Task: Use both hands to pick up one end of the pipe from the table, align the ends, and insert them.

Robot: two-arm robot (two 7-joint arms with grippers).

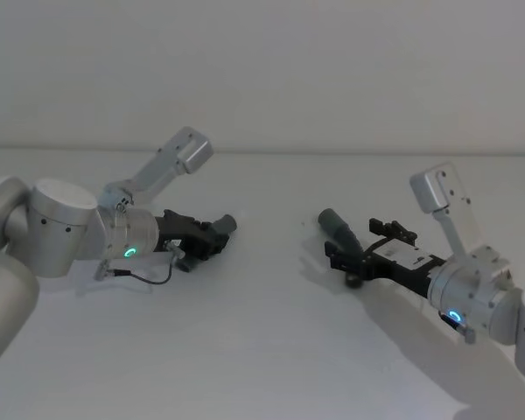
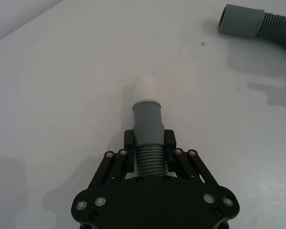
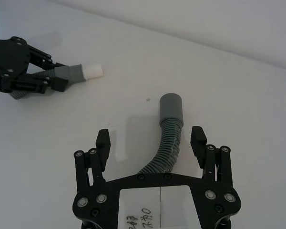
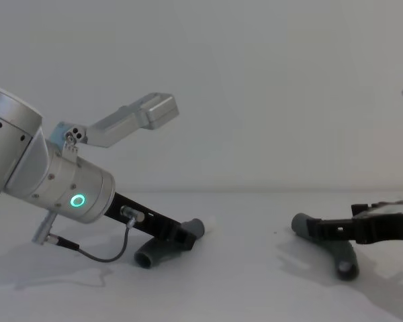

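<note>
My right gripper takes the other pipe piece by its ribbed neck [image 3: 169, 145] next. That keeps its wide grey socket [image 3: 171, 109] free to take the pale tip.
My left gripper [image 1: 208, 238] is shut on the ribbed neck of one dark grey pipe piece [image 2: 148, 117]. Its pale whitish tip [image 2: 146, 87] sticks out past the fingers, low over the white table [image 1: 262, 350]. The chest view shows this piece [image 4: 162, 248] tilted, tail down at the table. The other pipe piece [image 3: 170, 114], with its wide grey socket [image 2: 240, 21], lies on the table. My right gripper [image 3: 151, 138] is open around its ribbed neck, one finger on each side and neither touching. The tip and the socket stand well apart and point toward the back wall, slanting inward.
The white table runs back to a plain pale wall. A thin cable [image 1: 149, 278] loops under the left wrist. Bare table [image 1: 276, 236] lies between the two grippers.
</note>
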